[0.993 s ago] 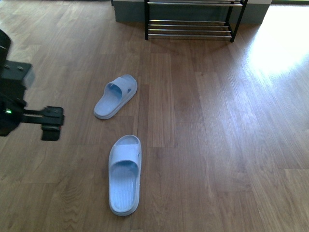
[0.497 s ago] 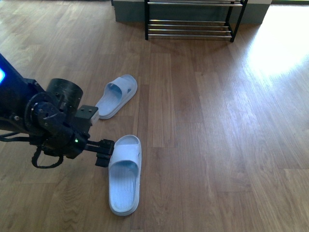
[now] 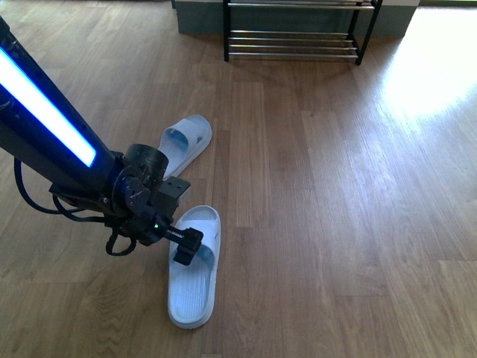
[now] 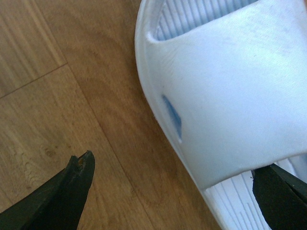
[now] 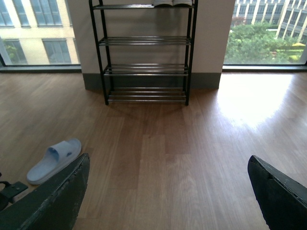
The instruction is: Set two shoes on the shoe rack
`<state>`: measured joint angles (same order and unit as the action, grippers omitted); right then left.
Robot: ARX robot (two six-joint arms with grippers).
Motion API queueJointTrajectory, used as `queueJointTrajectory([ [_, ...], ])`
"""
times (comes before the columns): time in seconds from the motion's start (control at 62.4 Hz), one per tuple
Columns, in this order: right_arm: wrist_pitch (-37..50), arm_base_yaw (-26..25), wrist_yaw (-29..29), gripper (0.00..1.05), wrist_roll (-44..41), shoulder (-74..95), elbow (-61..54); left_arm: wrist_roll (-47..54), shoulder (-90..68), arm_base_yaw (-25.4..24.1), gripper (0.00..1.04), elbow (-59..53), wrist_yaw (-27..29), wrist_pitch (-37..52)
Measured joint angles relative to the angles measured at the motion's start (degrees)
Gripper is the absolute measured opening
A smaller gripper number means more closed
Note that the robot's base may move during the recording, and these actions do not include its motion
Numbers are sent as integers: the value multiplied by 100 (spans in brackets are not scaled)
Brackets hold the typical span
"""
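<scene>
The left gripper needs to grab the near shoe next by the thin side of its strap (image 4: 202, 168), because the shoe's sole lies flat and is too wide for the robot's fingers.
The two shoes are pale blue slide sandals on the wooden floor. The near shoe (image 3: 195, 287) lies toe away from me, and the far shoe (image 3: 182, 145) lies angled behind it. My left gripper (image 3: 186, 246) is open and low over the near shoe's strap (image 4: 230, 96). One finger (image 4: 72, 191) is over the floor beside the shoe, the other (image 4: 280, 196) over its ribbed footbed. The shoe rack (image 3: 294, 45) stands at the far wall. My right gripper (image 5: 168, 158) is open over bare floor, facing the shoe rack (image 5: 146, 52), with the far shoe (image 5: 53, 160) off to one side.
The rack's black frame and chrome bars stand against a grey skirting between two windows. Something pale (image 5: 168, 2) rests on its top shelf. Bright sunlight falls on the floor (image 3: 432, 74) at the right. A bit of the left arm (image 5: 9, 191) shows in the right wrist view.
My left arm has swung in from the left edge toward the near shoe, and its gripper now sits over the shoe's strap. The near shoe has been nudged slightly; the far shoe has not moved.
</scene>
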<state>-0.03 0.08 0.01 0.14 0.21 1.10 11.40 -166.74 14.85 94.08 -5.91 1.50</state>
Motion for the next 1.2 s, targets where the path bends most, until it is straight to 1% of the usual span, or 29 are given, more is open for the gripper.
queueJointTrajectory([
  [0.208,0,0,0,95,0,0,0,389,-236,52,95,136,317,170],
  [0.304,0,0,0,95,0,0,0,761,-391,46,95,131,573,527],
  [0.384,0,0,0,95,0,0,0,839,-431,46,95,118,737,804],
  [0.432,0,0,0,95,0,0,0,883,-452,39,90,101,879,1043],
  [0.448,0,0,0,95,0,0,0,881,-459,42,86,103,935,1119],
  [0.481,0,0,0,95,0,0,0,874,-459,39,83,103,964,1150],
  [0.545,0,0,0,95,0,0,0,872,-459,20,72,103,1045,1261],
  [0.625,0,0,0,95,0,0,0,859,-463,-9,61,103,1075,1292],
  [0.641,0,0,0,95,0,0,0,861,-466,-15,58,98,1132,1320],
  [0.673,0,0,0,95,0,0,0,859,-468,-15,54,90,1196,1340],
  [0.769,0,0,0,95,0,0,0,848,-474,-46,38,52,1274,1399],
  [0.801,0,0,0,95,0,0,0,846,-483,-48,34,48,1329,1412],
  [0.849,0,0,0,95,0,0,0,844,-505,-59,25,48,1342,1410],
  [0.881,0,0,0,95,0,0,0,846,-509,-63,22,48,1355,1410],
  [0.945,0,0,0,95,0,0,0,848,-522,-76,11,31,1368,1410],
  [0.993,0,0,0,95,0,0,0,846,-522,-92,3,-15,1473,1440],
  [1.089,0,0,0,95,0,0,0,778,-409,-151,2,-203,1541,1447],
  [1.201,0,0,0,95,0,0,0,299,284,-363,2,-944,1751,1399],
])
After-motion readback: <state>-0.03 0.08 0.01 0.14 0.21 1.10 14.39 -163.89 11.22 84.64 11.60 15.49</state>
